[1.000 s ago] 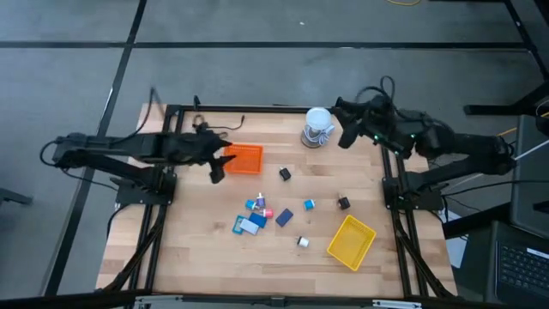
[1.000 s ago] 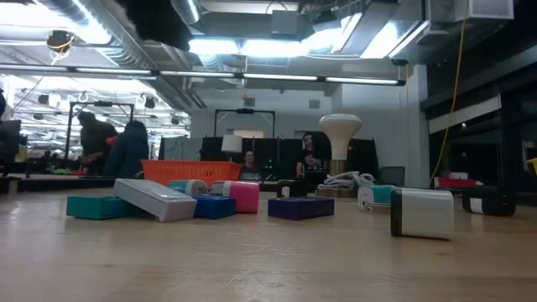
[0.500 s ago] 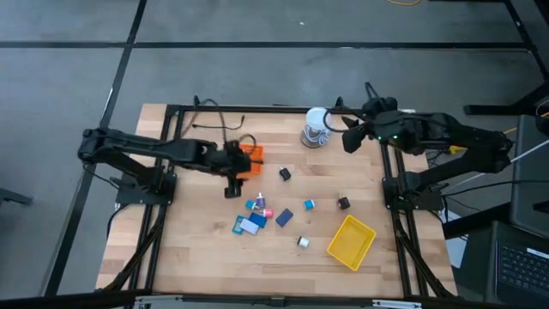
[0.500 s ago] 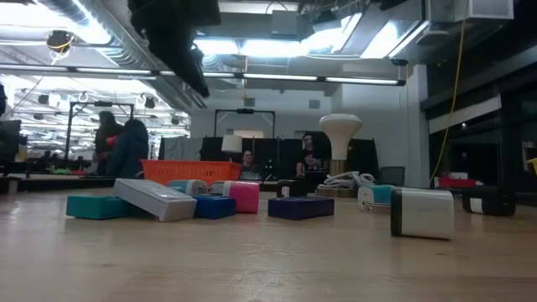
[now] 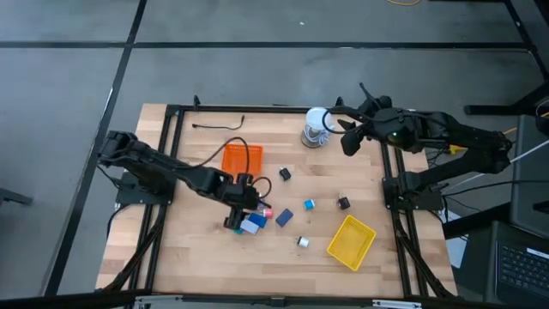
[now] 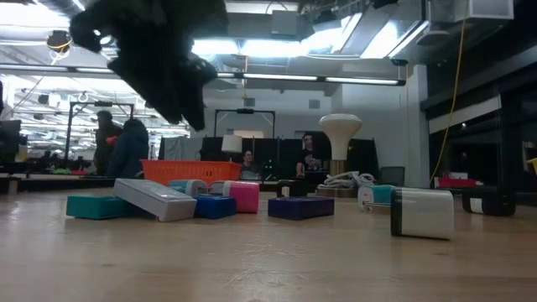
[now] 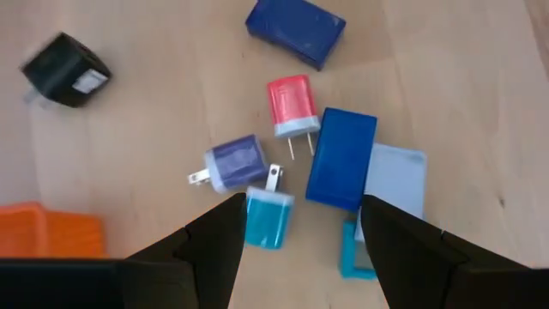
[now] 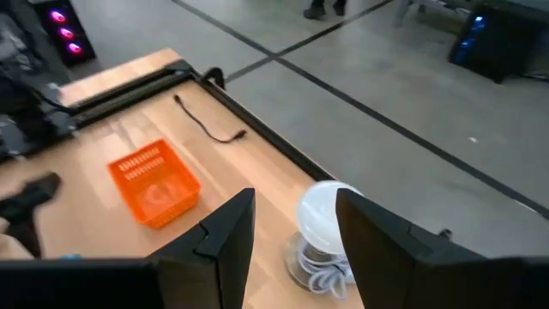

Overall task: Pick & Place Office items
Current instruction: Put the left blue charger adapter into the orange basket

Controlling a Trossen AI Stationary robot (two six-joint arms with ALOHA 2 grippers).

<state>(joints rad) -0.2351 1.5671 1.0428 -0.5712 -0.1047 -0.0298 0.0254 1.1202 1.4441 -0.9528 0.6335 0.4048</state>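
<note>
I need to sort the teal plug into the orange mesh tray (image 7: 50,232), so I should grab it by its teal body with my left gripper next.
The office items lie loose on the wooden table in a cluster (image 5: 257,216). The left wrist view shows a blue block (image 7: 341,159), a light blue block (image 7: 396,178), a teal plug (image 7: 268,220), a pink plug (image 7: 292,103) and a purple plug (image 7: 236,163). A navy block (image 7: 296,26) and a black block (image 7: 64,69) lie farther out. My left gripper (image 7: 302,202) hangs open over this cluster (image 5: 238,210) and touches nothing. My right gripper (image 8: 296,196) is open and waits high beside the white lamp (image 5: 317,129).
An orange mesh tray (image 5: 242,159) stands just beyond the cluster and a yellow one (image 5: 352,240) sits near the table's right near corner. More small pieces (image 5: 309,204) lie between them. A thin black cable (image 5: 219,124) lies by the far edge.
My left gripper has swung from beside the orange tray toward the near edge and to the right. It has come down into the top of the low view and now hangs over the cluster. No item has moved.
</note>
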